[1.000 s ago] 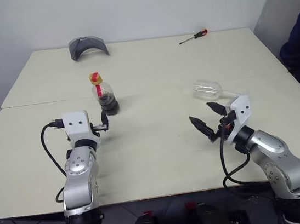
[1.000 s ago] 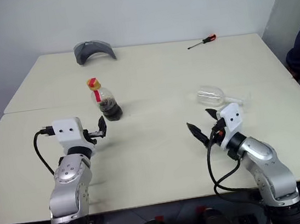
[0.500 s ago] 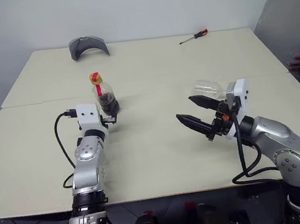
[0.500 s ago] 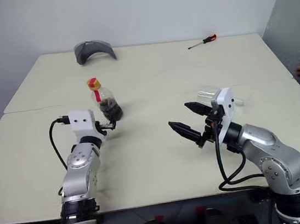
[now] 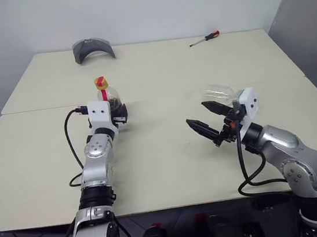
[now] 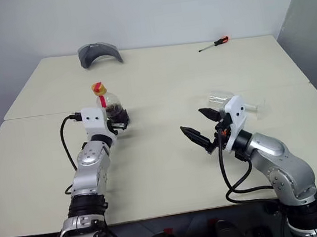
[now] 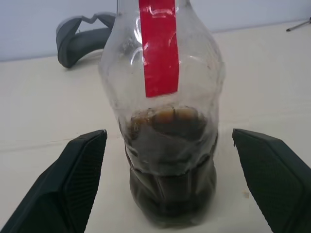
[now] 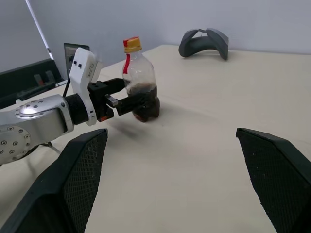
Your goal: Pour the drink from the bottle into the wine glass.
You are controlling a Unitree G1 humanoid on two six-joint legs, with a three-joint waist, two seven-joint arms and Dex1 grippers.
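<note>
The squat clear bottle bulges and slopes at its shoulder [image 7: 163, 68]. So my left gripper takes hold of its narrower waist [image 7: 172, 162] just below the bulge next.
The bottle [image 5: 110, 100] stands upright left of the table's middle, clear with a red strip and a yellow-and-red cap. The dark drink [image 7: 170, 174] fills its lower part. My left gripper [image 5: 119, 113] is level and open; its fingers [image 7: 77, 165] flank the bottle's base on both sides without touching it. The wine glass [image 5: 219, 93] lies on its side on the right, empty, stem pointing right. My right gripper [image 5: 198, 114] hovers open just in front of the glass, pointing left toward the bottle [image 8: 141, 90], with nothing between its fingers.
A grey curved object [image 5: 93, 48] lies at the table's far left edge. A red-handled screwdriver [image 5: 204, 38] lies at the far right. A seam [image 5: 34, 110] crosses the tabletop behind the bottle. Bare tabletop lies between the two grippers.
My left arm has stretched forward, bringing its open fingers to either side of the bottle. The right gripper has lifted a little. A person at the right edge has left the view.
</note>
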